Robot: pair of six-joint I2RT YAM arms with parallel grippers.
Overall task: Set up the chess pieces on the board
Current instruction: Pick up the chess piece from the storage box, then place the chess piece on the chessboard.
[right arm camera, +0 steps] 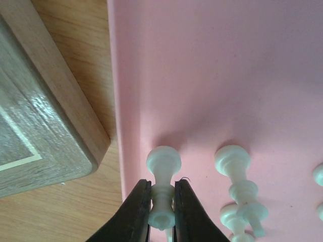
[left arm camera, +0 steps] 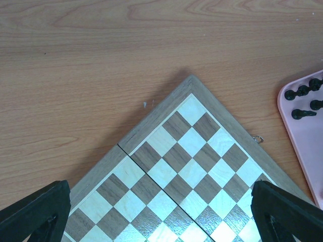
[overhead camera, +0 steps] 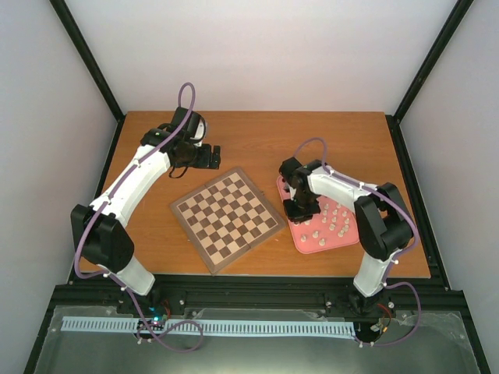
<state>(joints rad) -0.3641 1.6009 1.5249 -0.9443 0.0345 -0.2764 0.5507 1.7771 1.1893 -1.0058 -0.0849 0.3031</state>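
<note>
My right gripper would lift the cream-white chess piece out of the pink tray (right arm camera: 227, 75) if I raised it now, because it holds the piece around its middle (right arm camera: 162, 195).
The chessboard (overhead camera: 227, 219) lies turned like a diamond in the middle of the table, with no pieces on it. It also shows in the left wrist view (left arm camera: 181, 176). My left gripper (overhead camera: 212, 158) hangs open and empty above the board's far corner. My right gripper (right arm camera: 162, 201) is shut on a cream-white chess piece (right arm camera: 163, 176) over the left edge of the pink tray (right arm camera: 227, 75). More white pieces (right arm camera: 239, 186) lie beside it. Black pieces (left arm camera: 302, 101) lie at the tray's far end.
The pink tray (overhead camera: 306, 241) with several white pieces sits right of the board, close to its corner (right arm camera: 60, 131). The wooden table (overhead camera: 327, 136) ends at black frame rails on both sides and at the front.
</note>
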